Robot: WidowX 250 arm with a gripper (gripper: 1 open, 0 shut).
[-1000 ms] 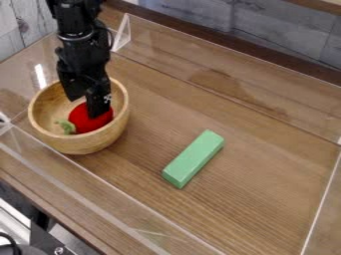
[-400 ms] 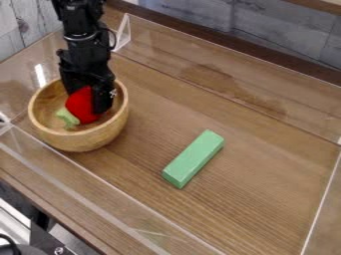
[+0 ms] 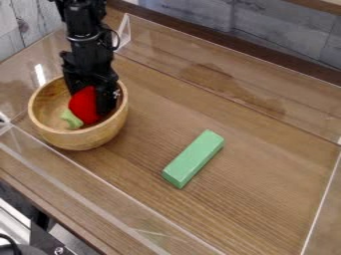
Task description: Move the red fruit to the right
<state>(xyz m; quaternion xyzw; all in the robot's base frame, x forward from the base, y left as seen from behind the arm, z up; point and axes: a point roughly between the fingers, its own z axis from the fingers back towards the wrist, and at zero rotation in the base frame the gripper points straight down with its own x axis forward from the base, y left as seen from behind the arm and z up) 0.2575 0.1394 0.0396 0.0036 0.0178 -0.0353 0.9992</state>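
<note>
The red fruit will next be grabbed by its red body (image 3: pixel 87 103) with my gripper, to move it out of the bowl (image 3: pixel 80 136).
The red fruit (image 3: pixel 84 106) lies inside a wooden bowl (image 3: pixel 80 136) at the left of the table, its light green stem (image 3: pixel 67 120) pointing left. My black gripper (image 3: pixel 91 92) points straight down into the bowl, open, its fingers standing on either side of the fruit's upper part. Whether the fingers touch the fruit cannot be told. The fruit's top is partly hidden behind the fingers.
A green rectangular block (image 3: pixel 193 158) lies on the wooden table to the right of the bowl. Clear plastic walls (image 3: pixel 226 60) enclose the work area on all sides, with the right wall (image 3: pixel 324 204) near the picture's edge.
The gripper has shifted slightly up and to the right in the picture over the bowl. The fruit has shifted slightly, while the bowl and block have stayed put.
</note>
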